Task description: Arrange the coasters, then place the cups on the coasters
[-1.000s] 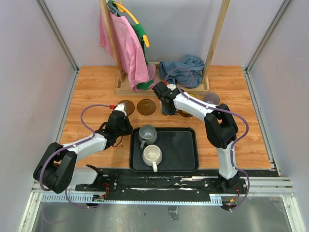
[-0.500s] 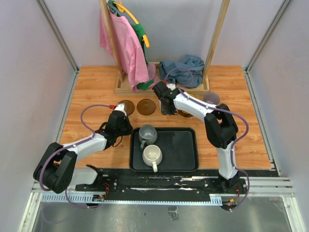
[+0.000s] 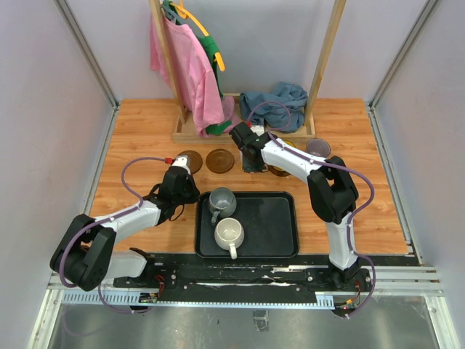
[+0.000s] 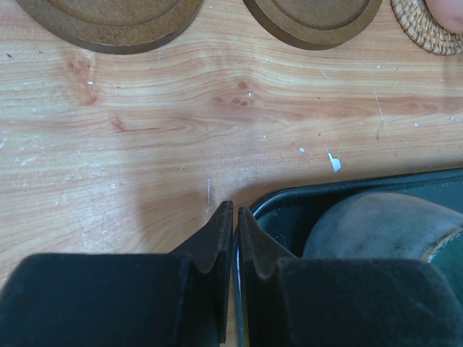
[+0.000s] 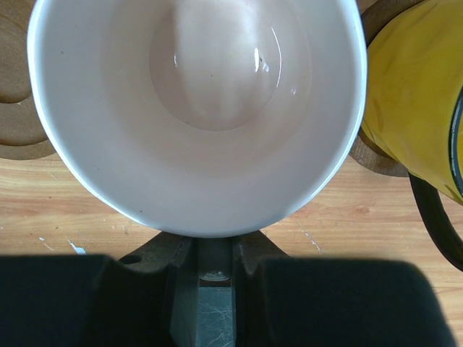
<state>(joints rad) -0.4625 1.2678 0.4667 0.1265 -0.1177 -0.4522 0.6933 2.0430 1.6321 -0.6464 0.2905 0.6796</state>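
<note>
My right gripper is holding the pale pink cup (image 5: 195, 108) above the tan woven coaster, so the cup would land on the coaster if I opened my gripper now.
My right gripper (image 5: 215, 242) is shut on the handle of the pale pink cup (image 5: 195, 108), which is over a tan woven coaster (image 4: 427, 32); whether it rests on it I cannot tell. Just right of it a yellow cup (image 5: 416, 94) stands on a brown coaster (image 5: 376, 155). Two bare dark brown coasters (image 3: 189, 160) (image 3: 219, 160) lie to the left. A lavender cup (image 3: 317, 148) is at the far right. The grey cup (image 3: 221, 200) and white cup (image 3: 229, 233) sit in the black tray (image 3: 272, 218). My left gripper (image 4: 234, 210) is empty and starting to open above the tray's left rim.
A wooden clothes rack (image 3: 182, 127) with a pink garment (image 3: 190, 73) stands at the back, and a blue cloth (image 3: 275, 102) is heaped on its base. Grey walls close in the table on both sides.
</note>
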